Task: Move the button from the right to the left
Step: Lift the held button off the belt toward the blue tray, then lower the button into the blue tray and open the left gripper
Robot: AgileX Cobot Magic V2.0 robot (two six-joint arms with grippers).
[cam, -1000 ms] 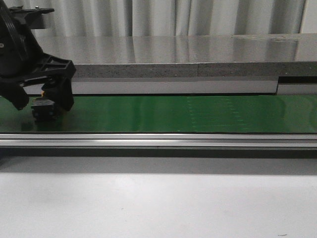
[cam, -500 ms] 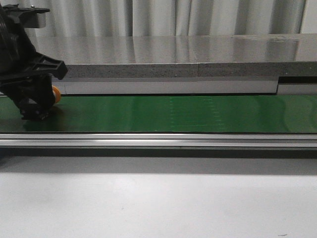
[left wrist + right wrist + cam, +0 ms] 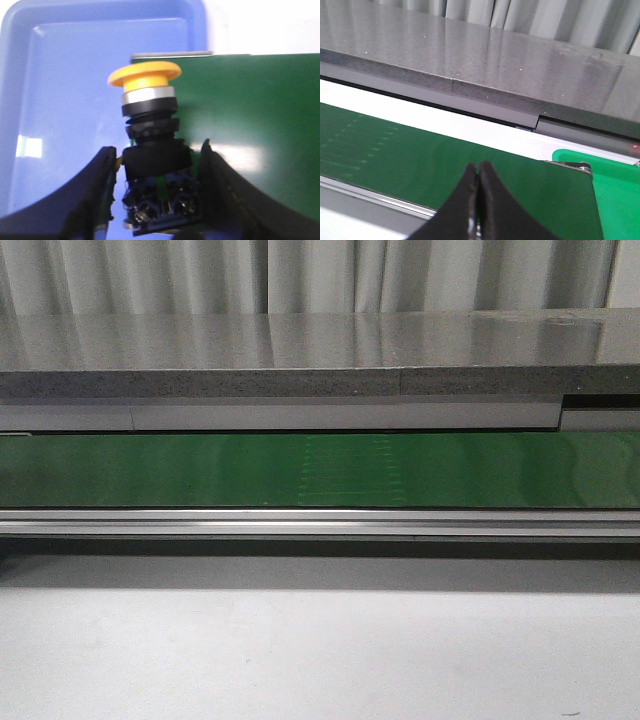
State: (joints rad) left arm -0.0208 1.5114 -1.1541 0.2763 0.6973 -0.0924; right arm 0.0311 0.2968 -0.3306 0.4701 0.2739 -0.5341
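My left gripper needs to move the button [image 3: 150, 130] about 9 cm across, over the blue tray [image 3: 70, 100], and lower it about 12 cm before it lets go. The button is hanging above the border between belt and blue tray, so it would miss its spot now.
In the left wrist view my left gripper [image 3: 157, 165] is shut on the button [image 3: 150, 130], gripping its black body with the orange-yellow cap pointing away from the wrist. The button hangs over the border between a blue tray [image 3: 70, 100] and the end of the green belt [image 3: 260, 110]. My right gripper [image 3: 479, 172] is shut and empty, its fingertips together over the green belt [image 3: 420, 160]. Neither gripper nor the button shows in the front view, where the green belt [image 3: 320, 470] is bare.
A grey stone-like counter [image 3: 320, 350] runs behind the belt, with curtains behind it. An aluminium rail [image 3: 320, 522] borders the belt's near side, then a white table surface [image 3: 320, 650]. A green tray [image 3: 615, 185] sits past the belt's end in the right wrist view.
My left gripper, holding the button at the belt's left end, has moved left and out of the front view. The belt is now bare there.
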